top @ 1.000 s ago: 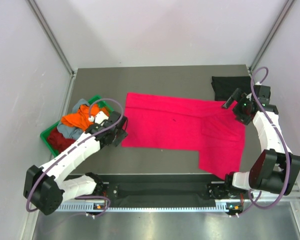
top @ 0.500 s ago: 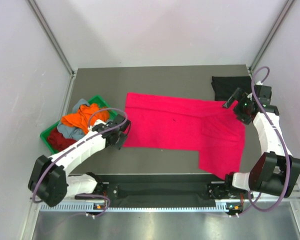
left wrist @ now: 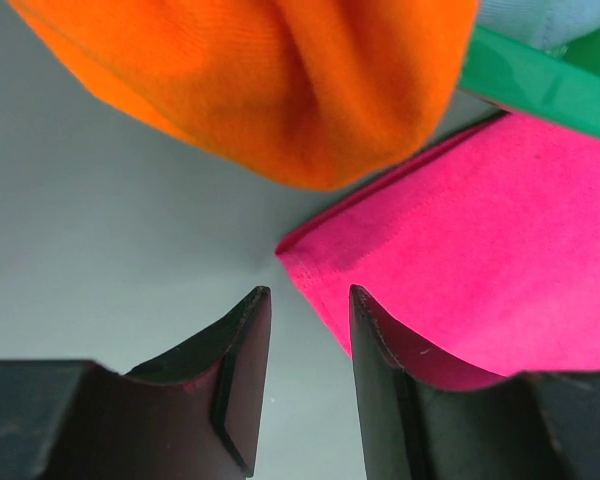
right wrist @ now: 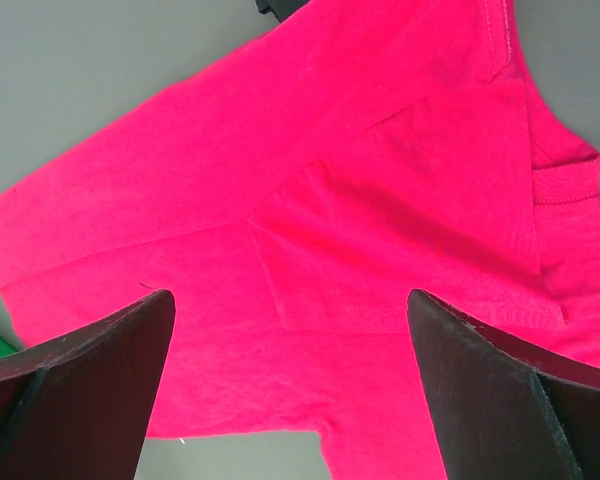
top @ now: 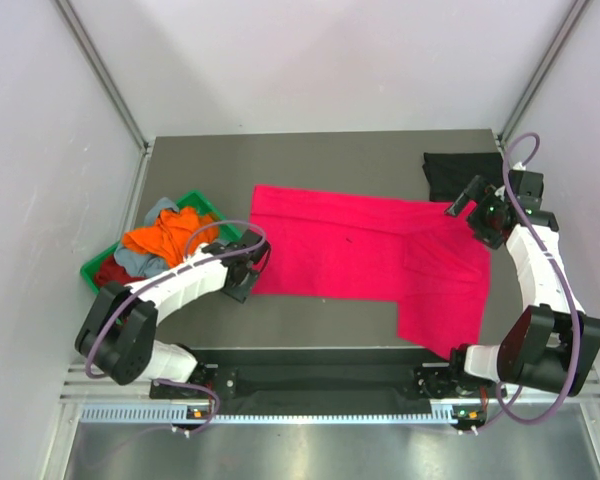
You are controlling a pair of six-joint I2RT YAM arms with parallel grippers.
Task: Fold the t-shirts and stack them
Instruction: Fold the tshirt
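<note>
The pink-red t-shirt needs its near edge folded over, so my left gripper will next pinch it at its near corner beside the green tray.
A bright pink-red t-shirt lies partly folded in the middle of the table, its far side and sleeve turned in. My left gripper hangs low at its near left corner, open. In the left wrist view the bare table shows between the fingers, and the shirt's corner runs under the right finger. My right gripper hovers wide open over the shirt's right part, holding nothing. A folded black t-shirt lies at the back right. Orange, dark red and grey-blue t-shirts are piled on the left.
A green plastic tray holds the pile at the table's left edge; its rim and the orange cloth lie just ahead of my left gripper. Grey walls and metal posts enclose the table.
My left gripper has slid a little to the right, closer to the pink shirt's near left corner, and its elbow has swung in. The right arm has hardly moved.
</note>
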